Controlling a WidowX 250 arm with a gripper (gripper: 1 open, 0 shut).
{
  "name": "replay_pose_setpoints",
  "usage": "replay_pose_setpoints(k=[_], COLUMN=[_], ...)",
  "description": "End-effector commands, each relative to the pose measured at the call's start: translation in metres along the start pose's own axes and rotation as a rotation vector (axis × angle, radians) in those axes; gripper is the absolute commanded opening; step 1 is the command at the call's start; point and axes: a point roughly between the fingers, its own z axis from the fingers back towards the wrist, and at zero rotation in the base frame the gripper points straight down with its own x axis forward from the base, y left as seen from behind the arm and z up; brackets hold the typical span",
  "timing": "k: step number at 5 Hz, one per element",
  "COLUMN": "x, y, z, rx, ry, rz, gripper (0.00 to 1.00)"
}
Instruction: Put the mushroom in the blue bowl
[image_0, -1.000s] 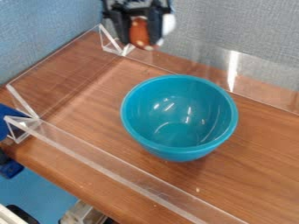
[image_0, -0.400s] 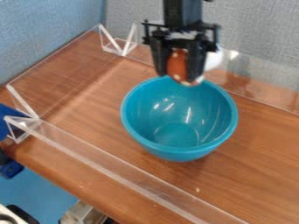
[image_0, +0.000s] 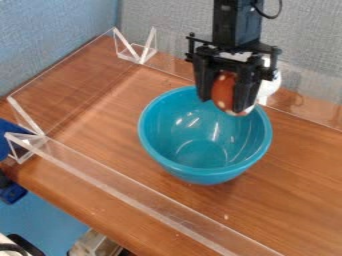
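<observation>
The orange-brown cap of the mushroom hangs above the blue bowl's far rim (image_0: 183, 91), so my gripper should lower the mushroom into the bowl before it releases it.
The blue bowl (image_0: 205, 135) sits in the middle of the wooden table, deep and glossy teal. My gripper (image_0: 233, 95) hangs just above its far right rim, pointing almost straight down. It is shut on the mushroom (image_0: 230, 88), whose orange-brown cap shows between the dark fingers (image_0: 254, 84). The stem is showing white behind the fingers, on the right. The mushroom is held in the air over the bowl's far edge, clear of the rim.
Clear acrylic walls (image_0: 120, 205) fence the wooden table (image_0: 94, 105) along the front, left and back. Clear triangular brackets stand at the back left corner (image_0: 131, 45) and the left corner (image_0: 23, 140). A blue-grey wall stands behind.
My gripper has carried the mushroom from the back left corner rightward and toward the camera, ending over the bowl's far rim. The bowl has stayed put.
</observation>
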Motion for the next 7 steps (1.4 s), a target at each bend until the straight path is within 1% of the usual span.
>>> replay_pose_setpoints(k=[1, 2, 3, 4, 5, 6, 7], x=[0.001, 0.006, 0.01, 0.016, 0.021, 0.026, 0.027], y=[0.012, 0.02, 0.022, 0.026, 0.029, 0.029, 0.03], z=[0.003, -0.014, -0.03, -0.041, -0.048, -0.047, -0.049], rx=[0.016, 0.022, 0.027, 0.029, 0.032, 0.038, 0.041], ry=[-0.016, 0.026, 0.059, 0.078, 0.088, 0.083, 0.086], rz=[0.003, 0.01, 0.007, 0.004, 0.001, -0.002, 0.0], gripper=[0.0, 0.0, 0.0, 0.0, 0.0, 0.0, 0.0])
